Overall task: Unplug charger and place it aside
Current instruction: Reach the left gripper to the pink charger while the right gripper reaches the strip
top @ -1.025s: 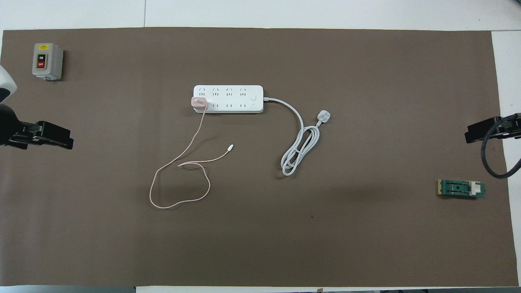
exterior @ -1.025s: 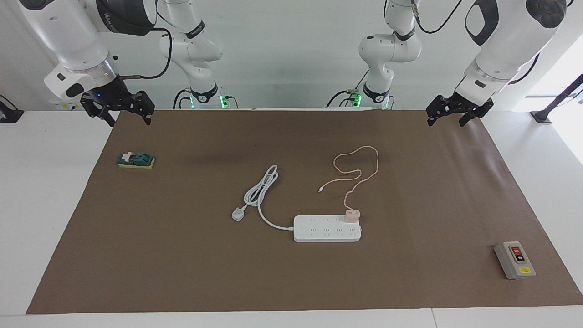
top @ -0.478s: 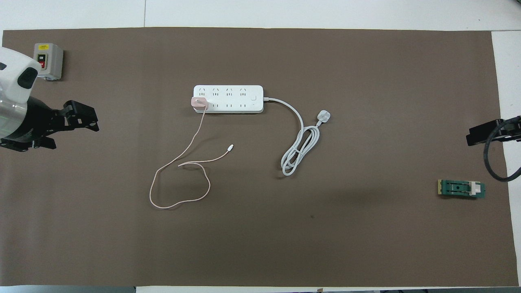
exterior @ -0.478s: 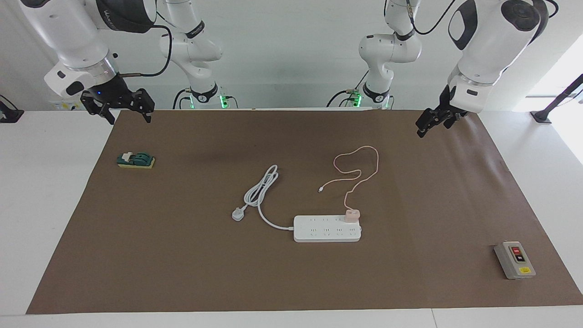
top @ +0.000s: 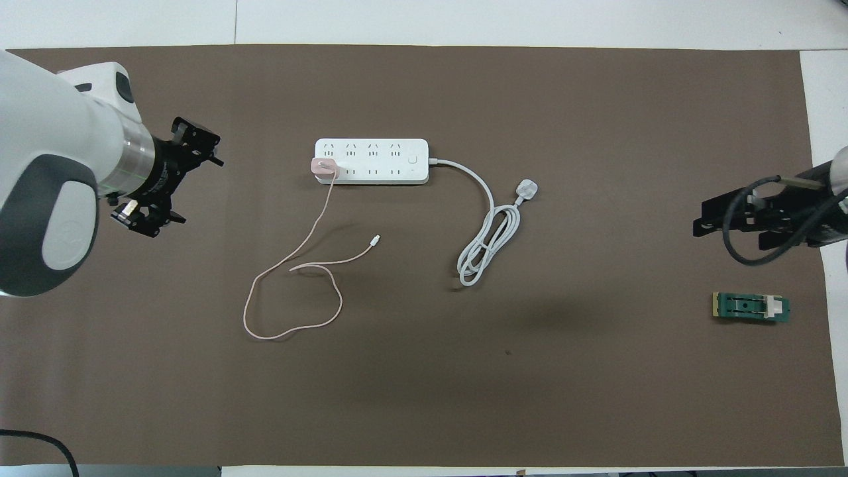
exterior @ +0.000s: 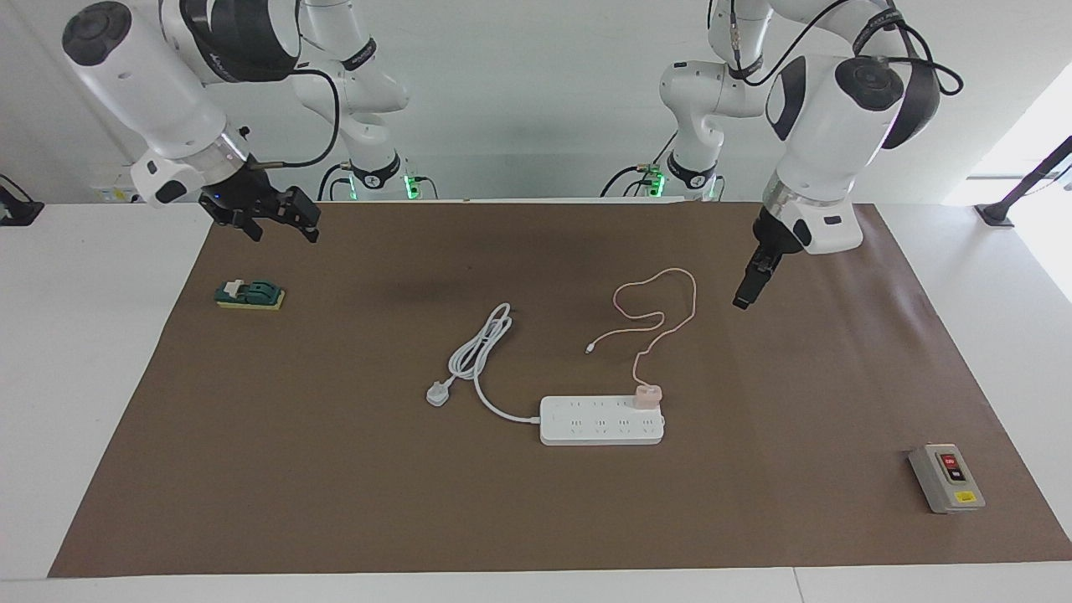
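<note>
Next, my left gripper grabs the charger by its plug body [top: 323, 166] to unplug it, as the thin pink cable [top: 265, 334] lies slack in a loop on the mat.
The pale pink charger [exterior: 647, 394] [top: 324, 167] is plugged into the end socket of the white power strip [exterior: 599, 421] [top: 371, 161], at the end toward the left arm. Its thin pink cable [exterior: 692, 293] [top: 265, 334] loops on the mat nearer to the robots. The cable ends in a small white connector [exterior: 589, 350] [top: 376, 239]. My left gripper [exterior: 742, 297] [top: 195, 185] is open and empty, up over the mat beside the cable loop. My right gripper [exterior: 285, 234] [top: 712, 225] is open and empty, over the mat's corner near a green block.
The power strip's thick white cord and plug [exterior: 437, 392] [top: 527, 191] lie coiled toward the right arm's end. A green and yellow block [exterior: 249, 295] [top: 750, 308] sits near the right gripper. A grey switch box [exterior: 946, 477] stands at the mat's corner farthest from the robots, toward the left arm's end.
The left arm has swung in from the mat's edge toward the cable loop, lowered and turned its gripper. The right gripper has moved a little inward over the mat. The charger has not moved.
</note>
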